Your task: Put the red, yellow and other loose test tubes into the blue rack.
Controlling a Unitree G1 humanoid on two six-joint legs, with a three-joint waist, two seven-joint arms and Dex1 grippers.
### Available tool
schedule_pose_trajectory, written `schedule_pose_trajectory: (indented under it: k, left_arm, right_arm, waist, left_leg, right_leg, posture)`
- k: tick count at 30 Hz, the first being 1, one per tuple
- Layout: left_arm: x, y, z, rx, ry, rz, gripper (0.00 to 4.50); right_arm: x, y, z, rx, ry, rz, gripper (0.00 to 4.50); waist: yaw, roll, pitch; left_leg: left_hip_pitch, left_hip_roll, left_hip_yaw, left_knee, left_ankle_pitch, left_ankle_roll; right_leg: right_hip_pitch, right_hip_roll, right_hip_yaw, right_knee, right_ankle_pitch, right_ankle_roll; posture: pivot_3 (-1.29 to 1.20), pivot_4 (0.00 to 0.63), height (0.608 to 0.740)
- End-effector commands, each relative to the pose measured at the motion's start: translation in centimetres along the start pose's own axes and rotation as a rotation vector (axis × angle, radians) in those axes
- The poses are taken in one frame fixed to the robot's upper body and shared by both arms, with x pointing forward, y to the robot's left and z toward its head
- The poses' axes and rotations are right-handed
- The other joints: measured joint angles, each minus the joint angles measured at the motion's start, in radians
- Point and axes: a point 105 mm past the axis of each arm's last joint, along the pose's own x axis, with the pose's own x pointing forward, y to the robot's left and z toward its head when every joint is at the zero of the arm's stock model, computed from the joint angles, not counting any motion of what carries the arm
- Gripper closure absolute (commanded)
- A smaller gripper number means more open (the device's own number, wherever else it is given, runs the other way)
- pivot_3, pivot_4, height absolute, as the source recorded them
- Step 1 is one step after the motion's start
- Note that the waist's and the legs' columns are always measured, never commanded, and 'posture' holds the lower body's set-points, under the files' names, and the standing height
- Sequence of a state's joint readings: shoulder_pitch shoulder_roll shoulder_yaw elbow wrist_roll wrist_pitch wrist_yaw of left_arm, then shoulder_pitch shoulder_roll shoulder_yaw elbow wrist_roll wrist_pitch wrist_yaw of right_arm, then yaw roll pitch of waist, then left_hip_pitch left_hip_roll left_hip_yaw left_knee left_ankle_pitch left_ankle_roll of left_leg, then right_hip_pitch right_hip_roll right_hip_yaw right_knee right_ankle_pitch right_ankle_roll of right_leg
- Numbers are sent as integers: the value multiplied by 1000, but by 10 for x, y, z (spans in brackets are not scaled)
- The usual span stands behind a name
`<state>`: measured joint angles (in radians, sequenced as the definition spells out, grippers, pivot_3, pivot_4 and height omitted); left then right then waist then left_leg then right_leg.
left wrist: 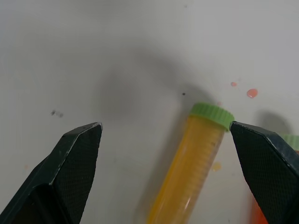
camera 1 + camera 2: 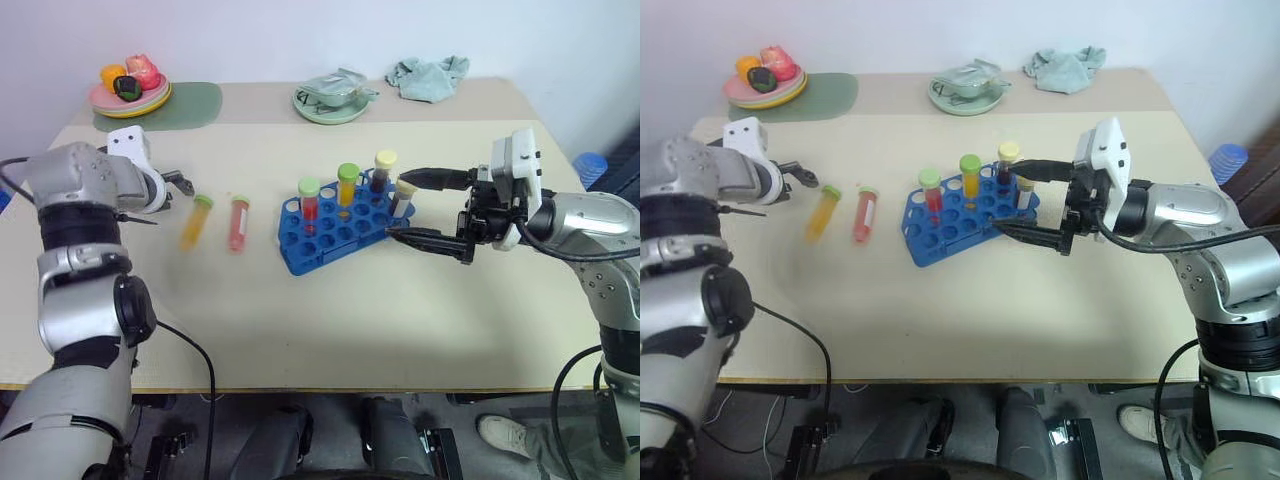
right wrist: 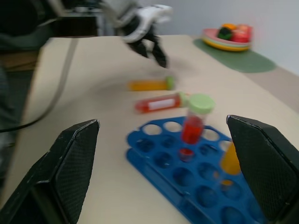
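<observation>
It isn't time to close yet: the yellow test tube (image 2: 195,222) (image 1: 194,168) is below my fingertips. My left gripper needs to go down first, then close on the tube.
The blue rack (image 2: 335,238) stands mid-table and holds several capped tubes upright, among them a red one (image 2: 309,203) and a yellow one (image 2: 346,188). Left of it, two loose tubes lie flat on the table: a yellow test tube (image 2: 195,222) and a red test tube (image 2: 238,223), both green-capped. My left gripper (image 2: 180,183) hovers open just behind the yellow tube (image 1: 194,168), holding nothing. At the rack's right end my right gripper (image 2: 397,205) points left, open and empty; in its wrist view the rack (image 3: 187,179) lies between its fingers.
At the back left, a plate of fruit (image 2: 130,92) sits on a green mat (image 2: 185,105). A green dish (image 2: 330,105) and a crumpled cloth (image 2: 428,76) lie along the back. Bare tabletop runs in front of the rack.
</observation>
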<state>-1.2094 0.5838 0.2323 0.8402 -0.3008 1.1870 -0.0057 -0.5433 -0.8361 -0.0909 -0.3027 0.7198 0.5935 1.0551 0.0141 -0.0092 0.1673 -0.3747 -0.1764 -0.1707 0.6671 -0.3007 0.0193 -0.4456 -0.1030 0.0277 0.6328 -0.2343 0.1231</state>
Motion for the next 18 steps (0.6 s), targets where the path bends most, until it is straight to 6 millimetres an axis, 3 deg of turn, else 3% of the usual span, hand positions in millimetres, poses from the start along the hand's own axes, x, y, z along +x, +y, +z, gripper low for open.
schedule_pose_trajectory:
  k: [1, 8, 17, 18]
  left_arm:
    - [2, -2, 11, 40, -27, -15, 0]
    - [12, -14, 0, 116, 45, -50, 0]
    - [18, -16, -15, 101, 115, -11, 0]
    - [19, -16, -16, 99, 115, -3, 260]
  right_arm:
    - [-2, 8, 18, -73, -28, 50, 56]
    - [-2, 12, 26, -108, -19, 105, 56]
    - [0, 10, 29, -133, -12, 109, 56]
    - [0, 10, 29, -134, -14, 106, 19]
  waist:
    - [-1, 0, 0]
    - [-3, -1, 1]
    - [-2, -2, 1]
    - [-2, -2, 1]
  left_leg:
    - [0, 0, 0, 0, 0, 0]
    - [0, 0, 0, 0, 0, 0]
    - [-1, 0, 0, 1, 0, 0]
    - [-1, 0, 0, 1, 0, 0]
  right_leg:
    - [0, 0, 0, 0, 0, 0]
    - [0, 0, 0, 0, 0, 0]
    - [-1, 0, 0, 1, 0, 0]
    - [-1, 0, 0, 1, 0, 0]
  posture:
    - [0, 150, 740]
    - [0, 150, 740]
    - [0, 150, 740]
    - [0, 150, 740]
